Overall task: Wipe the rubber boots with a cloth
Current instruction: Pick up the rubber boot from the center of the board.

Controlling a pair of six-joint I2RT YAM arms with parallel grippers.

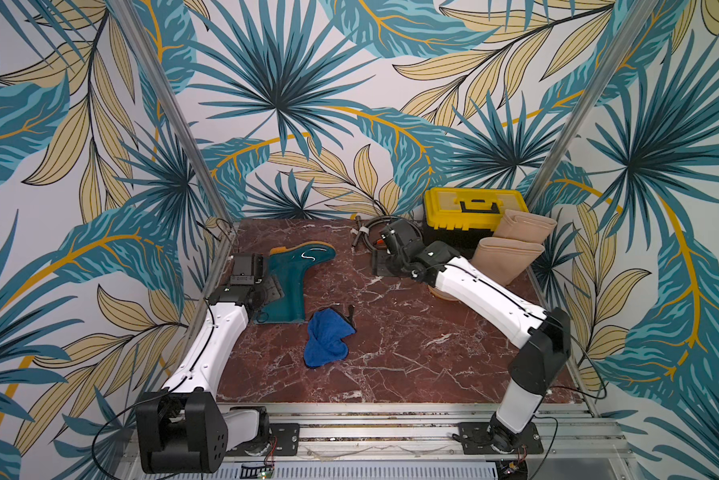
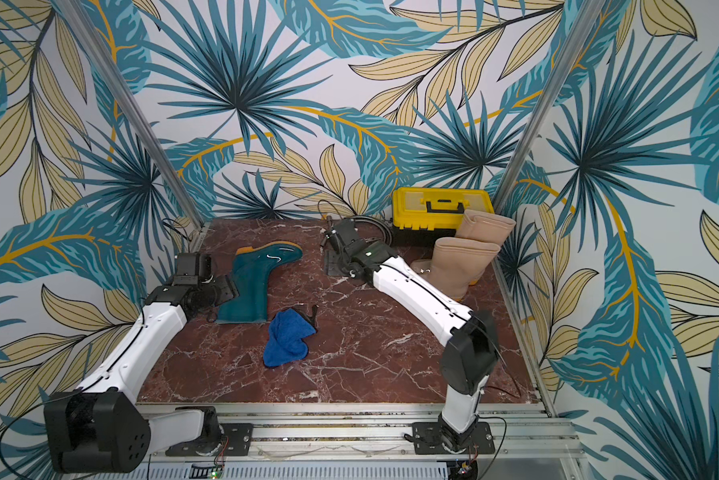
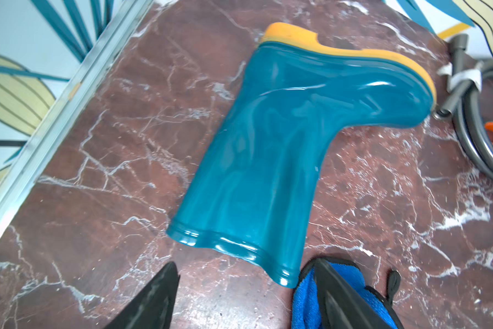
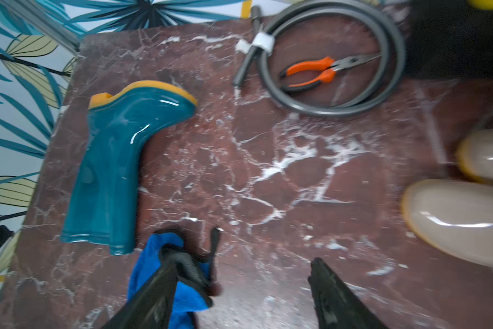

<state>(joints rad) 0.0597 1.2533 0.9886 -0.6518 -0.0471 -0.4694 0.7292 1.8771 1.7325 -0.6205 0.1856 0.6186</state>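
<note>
My right gripper grabs the upper part of the teal boot near the boot's opening on the toe side next, since the foot and sole stay free to wipe.
A dark teal rubber boot (image 1: 295,282) with an orange-yellow sole lies on its side at the back left of the marble table, seen close in the left wrist view (image 3: 268,159). Two beige boots (image 1: 509,257) stand upright at the back right. The blue cloth (image 1: 326,343) lies crumpled on the table just in front of the teal boot's shaft opening. My left gripper (image 1: 271,291) hovers beside the teal boot's shaft, open and empty (image 3: 246,267). My right gripper (image 1: 384,265) hangs over the back middle, open with nothing in it (image 4: 243,259).
A yellow toolbox (image 1: 474,208) stands behind the beige boots. A coiled grey hose (image 4: 333,108) with orange-handled pliers (image 4: 310,71) inside it lies at the back middle. Aluminium rails (image 3: 54,114) edge the table, and patterned walls close it in.
</note>
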